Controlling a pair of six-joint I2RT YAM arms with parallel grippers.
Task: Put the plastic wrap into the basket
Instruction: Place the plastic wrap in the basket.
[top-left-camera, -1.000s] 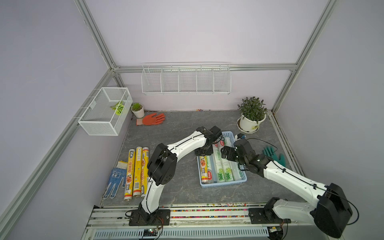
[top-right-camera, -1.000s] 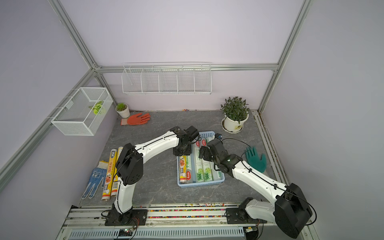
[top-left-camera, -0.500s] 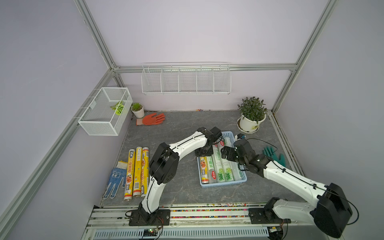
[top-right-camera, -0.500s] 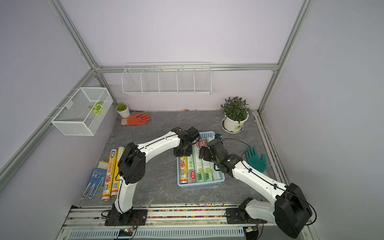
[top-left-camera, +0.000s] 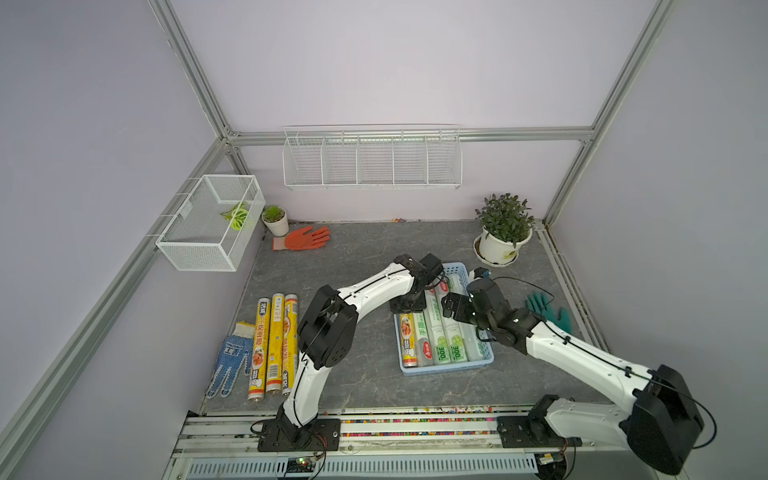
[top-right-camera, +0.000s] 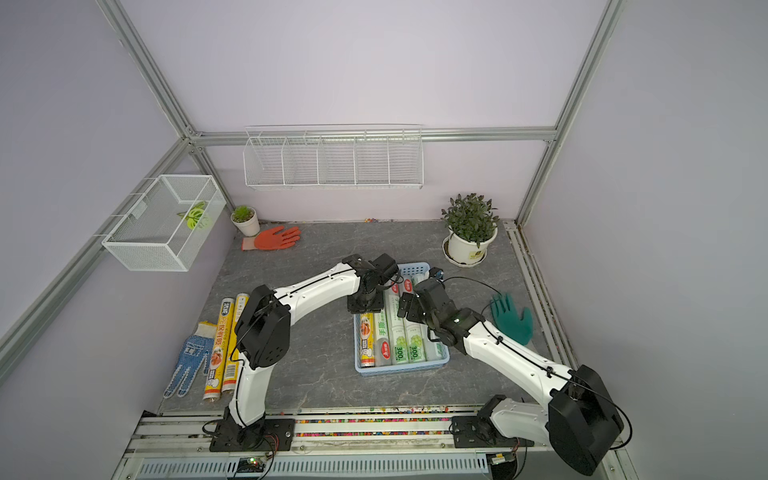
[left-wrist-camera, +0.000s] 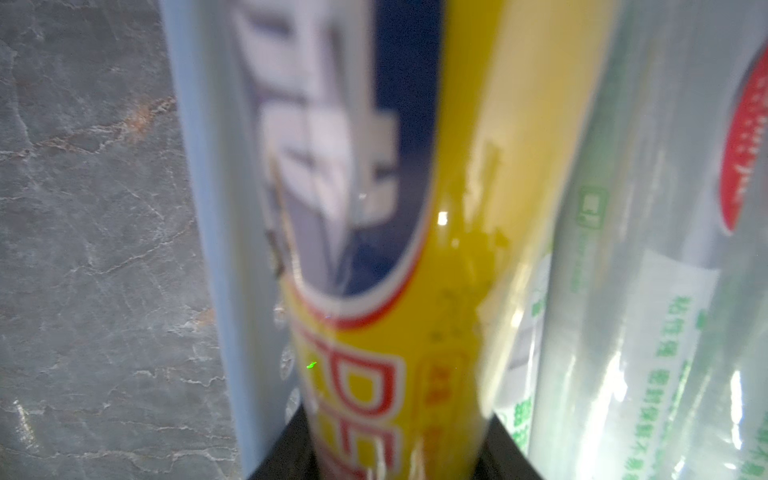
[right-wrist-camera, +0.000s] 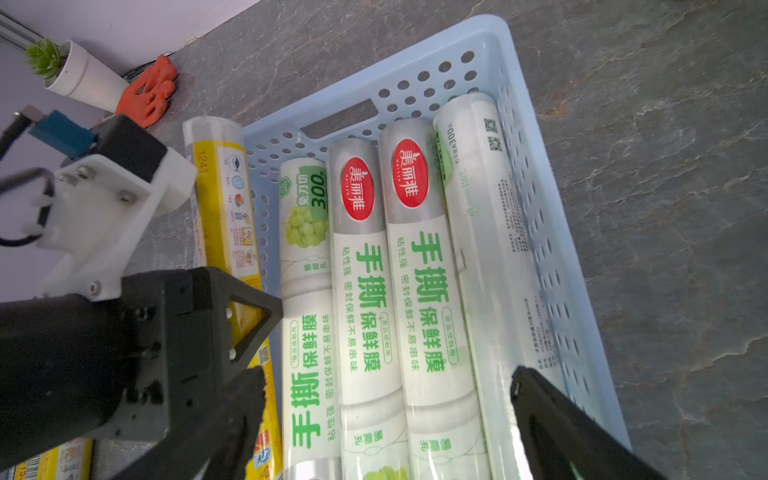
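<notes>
The yellow roll's near end (top-left-camera: 409, 358) is inside the basket's light-blue rim (top-left-camera: 410, 372), and the roll would settle there if I let go, so my left gripper should open.
The light-blue basket (top-left-camera: 446, 368) (top-right-camera: 401, 370) (right-wrist-camera: 528, 104) holds several white-green plastic wrap rolls (top-left-camera: 444, 336) (right-wrist-camera: 411, 270) lying side by side. A yellow roll (top-left-camera: 408, 338) (left-wrist-camera: 457, 291) (right-wrist-camera: 224, 216) lies along the basket's left wall (left-wrist-camera: 199, 208), its far end poking past the rim. My left gripper (top-left-camera: 409, 305) (top-right-camera: 365, 305) (left-wrist-camera: 390, 457) is shut on this yellow roll. My right gripper (top-left-camera: 451, 305) (top-right-camera: 409, 307) (right-wrist-camera: 390, 415) hangs open just above the white rolls, holding nothing. Three more yellow rolls (top-left-camera: 274, 340) (top-right-camera: 222, 345) lie on the table at the left.
A blue glove (top-left-camera: 230, 359) lies beside the loose rolls, an orange glove (top-left-camera: 303, 239) at the back, a teal glove (top-left-camera: 548, 311) right of the basket. A potted plant (top-left-camera: 503, 232) and a small pot (top-left-camera: 276, 218) stand at the back, a wire-mesh box (top-left-camera: 212, 224) hangs on the left wall and a wire rack (top-left-camera: 372, 160) at the back.
</notes>
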